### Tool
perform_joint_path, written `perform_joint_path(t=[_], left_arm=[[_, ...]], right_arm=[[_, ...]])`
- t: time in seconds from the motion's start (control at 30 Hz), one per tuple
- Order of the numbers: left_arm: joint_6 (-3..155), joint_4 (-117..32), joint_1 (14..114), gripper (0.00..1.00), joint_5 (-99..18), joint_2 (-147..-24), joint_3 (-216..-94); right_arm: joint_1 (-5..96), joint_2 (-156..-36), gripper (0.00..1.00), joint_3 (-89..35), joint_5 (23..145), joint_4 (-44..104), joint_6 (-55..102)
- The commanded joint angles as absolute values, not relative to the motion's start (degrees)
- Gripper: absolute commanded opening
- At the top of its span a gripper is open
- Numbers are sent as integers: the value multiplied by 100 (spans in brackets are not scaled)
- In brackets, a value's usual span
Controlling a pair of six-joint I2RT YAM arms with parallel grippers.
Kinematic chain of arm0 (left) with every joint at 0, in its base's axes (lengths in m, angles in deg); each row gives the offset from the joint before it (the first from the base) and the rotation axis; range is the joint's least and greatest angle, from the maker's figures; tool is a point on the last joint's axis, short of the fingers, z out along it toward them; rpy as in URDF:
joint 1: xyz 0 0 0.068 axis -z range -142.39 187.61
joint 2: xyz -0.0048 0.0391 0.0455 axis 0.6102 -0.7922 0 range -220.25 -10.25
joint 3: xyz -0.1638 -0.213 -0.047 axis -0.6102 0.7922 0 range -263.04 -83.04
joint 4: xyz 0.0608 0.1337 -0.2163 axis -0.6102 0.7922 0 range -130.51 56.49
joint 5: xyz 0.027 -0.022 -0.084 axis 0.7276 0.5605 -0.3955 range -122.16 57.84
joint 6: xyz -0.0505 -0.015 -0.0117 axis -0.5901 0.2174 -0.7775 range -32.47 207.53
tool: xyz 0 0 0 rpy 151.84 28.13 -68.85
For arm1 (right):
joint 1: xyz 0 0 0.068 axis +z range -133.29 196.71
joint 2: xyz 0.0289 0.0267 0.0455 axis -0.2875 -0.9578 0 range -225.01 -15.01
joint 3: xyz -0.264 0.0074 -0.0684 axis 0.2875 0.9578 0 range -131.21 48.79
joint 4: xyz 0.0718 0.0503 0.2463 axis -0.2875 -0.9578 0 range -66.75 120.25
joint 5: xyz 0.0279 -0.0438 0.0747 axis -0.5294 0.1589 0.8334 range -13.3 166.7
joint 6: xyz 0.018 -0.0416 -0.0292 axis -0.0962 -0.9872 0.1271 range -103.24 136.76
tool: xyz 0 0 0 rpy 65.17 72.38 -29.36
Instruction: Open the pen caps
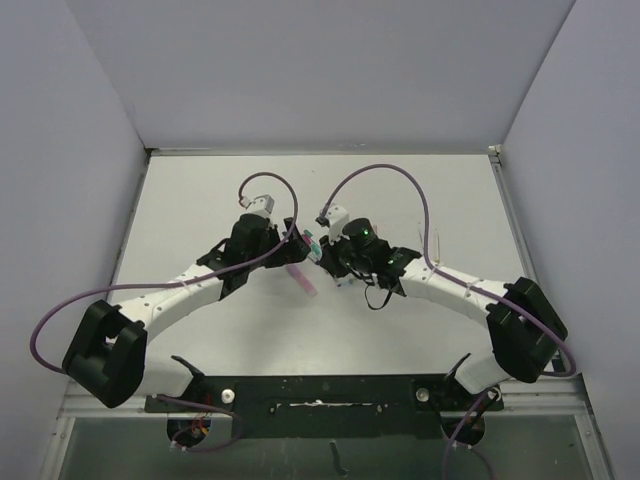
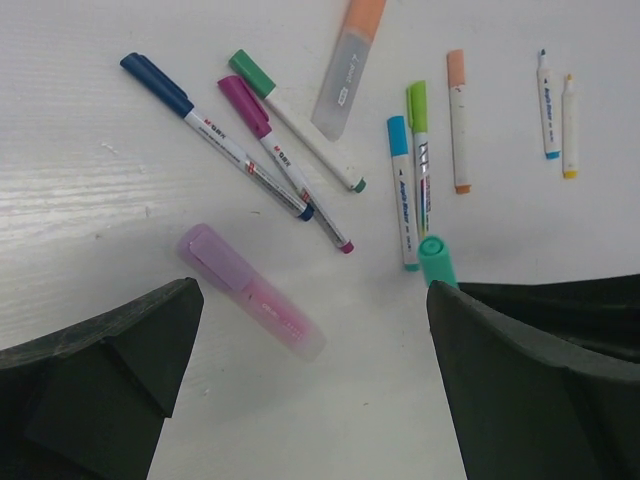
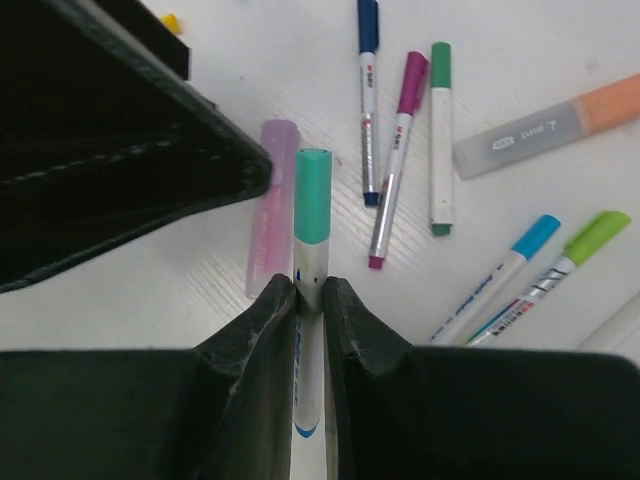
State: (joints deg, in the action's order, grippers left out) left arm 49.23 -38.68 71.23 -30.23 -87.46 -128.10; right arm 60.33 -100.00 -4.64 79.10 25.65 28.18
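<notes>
I should next grab the teal cap [image 1: 310,241] [image 2: 437,262] with my left gripper where it sticks out past my right gripper's fingers. Then I will pull the pen open.
My right gripper [image 3: 310,285] is shut on the white barrel of a pen whose teal cap [image 3: 313,195] sticks out past the fingertips. It is held above the table. My left gripper [image 2: 312,300] is open and empty. The teal cap [image 2: 437,262] shows just beside its right finger [image 2: 520,380]. In the top view the two grippers meet at mid-table, left [image 1: 298,240] and right [image 1: 325,252]. A pink highlighter [image 2: 250,290] lies under them. Capped pens lie beyond: dark blue [image 2: 215,135], magenta [image 2: 280,160], green [image 2: 295,120], light blue [image 2: 402,190], lime [image 2: 421,155], orange [image 2: 457,120]. I see a loose yellow cap at the top left of the right wrist view.
A grey highlighter with an orange cap [image 2: 345,70] lies at the far side of the pens. Two short pens, blue [image 2: 547,105] and yellow [image 2: 568,125], lie at the far right. The left finger [image 3: 120,150] hangs close over the right wrist view. White walls enclose the table [image 1: 200,200].
</notes>
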Motion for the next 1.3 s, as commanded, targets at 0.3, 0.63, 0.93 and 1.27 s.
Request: perform_joint_path(t=[0.3, 0.63, 0.93, 1.27], left_arm=[[3953, -5599, 7223, 89, -3106, -8613, -12249], [3478, -6425, 7231, 69, -3102, -8259, -11665], [3403, -6712, 7249, 55, -3182, -8214, -11565], [3422, -6799, 7259, 43, -3285, -8262, -11557]], right_arm=[[6667, -10133, 0, -88, 7970, 4442, 3124], [6747, -10227, 0, 19, 7846, 4786, 3240], [6751, -10356, 0, -95, 7942, 4660, 3231], [6756, -10158, 0, 51, 7837, 4776, 3268]])
